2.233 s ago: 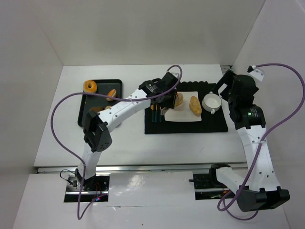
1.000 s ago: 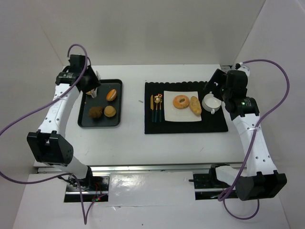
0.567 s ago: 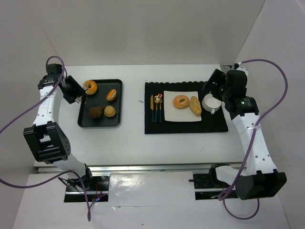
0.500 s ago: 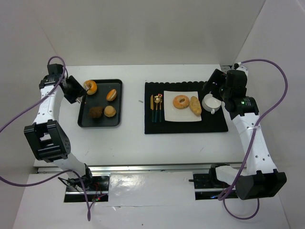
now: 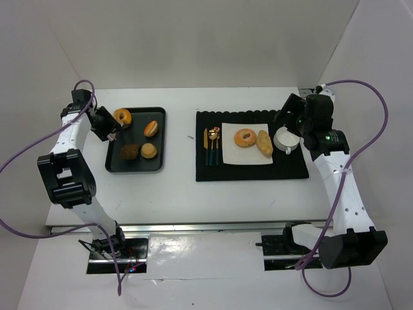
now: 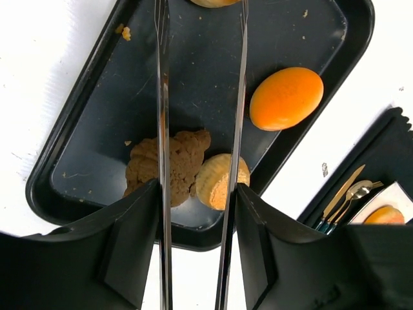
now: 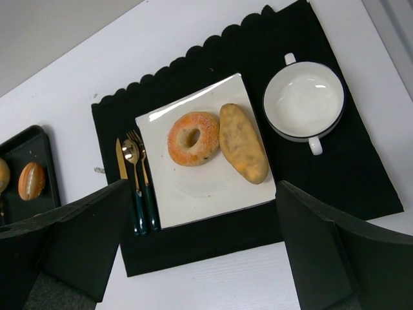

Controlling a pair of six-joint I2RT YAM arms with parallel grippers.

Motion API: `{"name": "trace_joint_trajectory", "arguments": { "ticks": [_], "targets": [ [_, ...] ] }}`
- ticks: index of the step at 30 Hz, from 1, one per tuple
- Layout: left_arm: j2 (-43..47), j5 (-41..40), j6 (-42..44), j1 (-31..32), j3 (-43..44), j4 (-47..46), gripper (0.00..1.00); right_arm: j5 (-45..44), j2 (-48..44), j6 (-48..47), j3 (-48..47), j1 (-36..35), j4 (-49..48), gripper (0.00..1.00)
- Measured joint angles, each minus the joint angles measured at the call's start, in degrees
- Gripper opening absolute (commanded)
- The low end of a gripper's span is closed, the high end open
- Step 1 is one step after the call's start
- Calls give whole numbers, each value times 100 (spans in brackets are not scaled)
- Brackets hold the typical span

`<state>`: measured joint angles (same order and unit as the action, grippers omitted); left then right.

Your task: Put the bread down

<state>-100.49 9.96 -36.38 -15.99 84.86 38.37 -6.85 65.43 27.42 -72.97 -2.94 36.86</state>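
Note:
The tongs' arms are wide apart at the ring in the black tray [image 5: 113,165]. My left gripper would lift only the tongs now, and the ring would stay.
Two pieces of bread lie on the white square plate [image 5: 227,155]: a glazed ring [image 5: 245,137] and an oval roll [image 5: 264,143]; both also show in the right wrist view, ring [image 7: 193,138] and roll [image 7: 243,143]. The black tray [image 5: 113,165] holds another ring [image 5: 122,117], an orange bun [image 5: 151,128], a dark-brown bun [image 5: 130,152] and a tan bun [image 5: 149,150]. My left gripper [image 5: 105,127] is at the tray's far left edge, shut on metal tongs [image 6: 162,129] whose arms stand apart over the tray. My right gripper [image 5: 292,118] hovers open and empty by the bowl.
A white two-handled bowl [image 5: 286,139] stands right of the plate on a black placemat [image 5: 251,173]. Gold cutlery with dark handles [image 5: 211,145] lies left of the plate. White walls close in the table at the back and sides.
My left arm has swung from the plate, where it left the ring, back to the tray's left side, then edged closer to the tray. The right arm has moved slightly left and down.

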Motion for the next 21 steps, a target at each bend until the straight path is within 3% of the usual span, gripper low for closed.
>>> {"name": "trace_joint_trajectory", "arguments": {
  "ticks": [4,5,9,13,21],
  "targets": [
    [-101,26,-15,0,0,-57,41,0,59,2,0,0,2,100],
    [-103,28,-26,0,0,-63,32,0,66,0,0,0,2,100],
    [-70,26,-7,0,2,-138,13,-2,66,2,0,0,2,100],
    [131,-55,0,0,2,-101,0,-2,68,0,0,0,0,100],
    [824,-92,149,61,278,87,0,15,94,2,0,0,-2,100]
  ]
}}
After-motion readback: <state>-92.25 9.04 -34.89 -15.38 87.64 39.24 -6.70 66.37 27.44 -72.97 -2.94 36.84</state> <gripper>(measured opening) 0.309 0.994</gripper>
